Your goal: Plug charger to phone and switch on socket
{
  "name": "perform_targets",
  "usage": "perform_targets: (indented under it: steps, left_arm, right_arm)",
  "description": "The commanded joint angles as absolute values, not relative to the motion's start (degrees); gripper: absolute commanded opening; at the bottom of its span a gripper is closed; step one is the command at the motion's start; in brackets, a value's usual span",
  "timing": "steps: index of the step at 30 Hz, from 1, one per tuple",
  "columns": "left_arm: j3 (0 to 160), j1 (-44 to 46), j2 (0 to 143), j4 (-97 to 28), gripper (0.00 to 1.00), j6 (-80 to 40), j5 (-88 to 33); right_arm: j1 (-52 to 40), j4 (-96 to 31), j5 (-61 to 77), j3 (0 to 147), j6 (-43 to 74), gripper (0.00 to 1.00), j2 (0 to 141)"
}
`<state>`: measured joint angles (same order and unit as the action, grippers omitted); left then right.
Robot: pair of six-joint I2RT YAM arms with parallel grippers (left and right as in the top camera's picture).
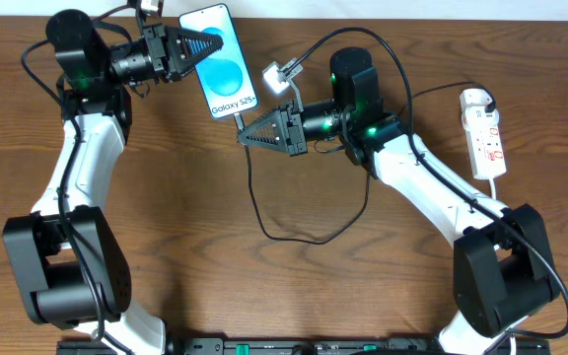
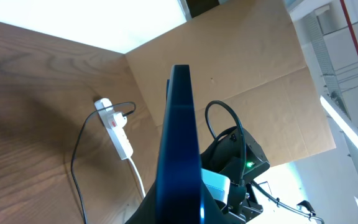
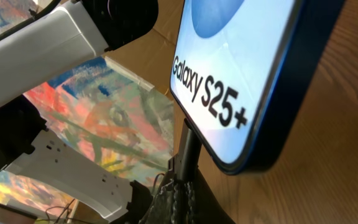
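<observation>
My right gripper is ready to let go of the plug now. The plug's dark body is flush with the phone's bottom edge, so the plug would stay in the phone (image 1: 222, 61).
The phone (image 1: 222, 61) is edge-on in the left wrist view (image 2: 179, 137), and its blue screen reads "Galaxy S25+" (image 3: 229, 74). My left gripper (image 1: 215, 44) is shut on its upper part, with dark fingers (image 2: 151, 214) on both sides. My right gripper (image 1: 244, 139) is shut on the charger plug (image 3: 188, 144). The plug tip meets the phone's bottom edge; how deep it sits is hidden. The black charger cable (image 1: 264, 222) loops over the table. The white socket (image 1: 486, 133) lies at the far right (image 2: 118, 130), away from both grippers.
The cable loop (image 1: 304, 241) lies on the wooden table between the two arms. A white cord (image 1: 491, 192) runs from the socket toward the right arm's base. A cardboard wall (image 2: 253, 68) stands at the right side of the table.
</observation>
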<state>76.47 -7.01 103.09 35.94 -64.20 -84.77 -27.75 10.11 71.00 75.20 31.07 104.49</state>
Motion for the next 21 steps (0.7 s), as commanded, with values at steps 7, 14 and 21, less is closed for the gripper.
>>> perform_targets:
  steps: [7, 14, 21]
  left_arm:
    - [76.0, -5.8, 102.9, 36.1, 0.07, -62.6, -89.9]
    - [76.0, -5.8, 102.9, 36.1, 0.07, -62.5, -87.8]
    - [76.0, -7.3, 102.9, 36.1, 0.07, -61.9, -87.5]
  right_arm:
    - [-26.8, 8.9, 68.1, 75.7, 31.2, 0.06, 103.1]
    - [-26.9, 1.5, 68.1, 75.7, 27.3, 0.17, 103.1]
    - [-26.4, 0.4, 70.5, 75.7, 25.6, 0.43, 103.1]
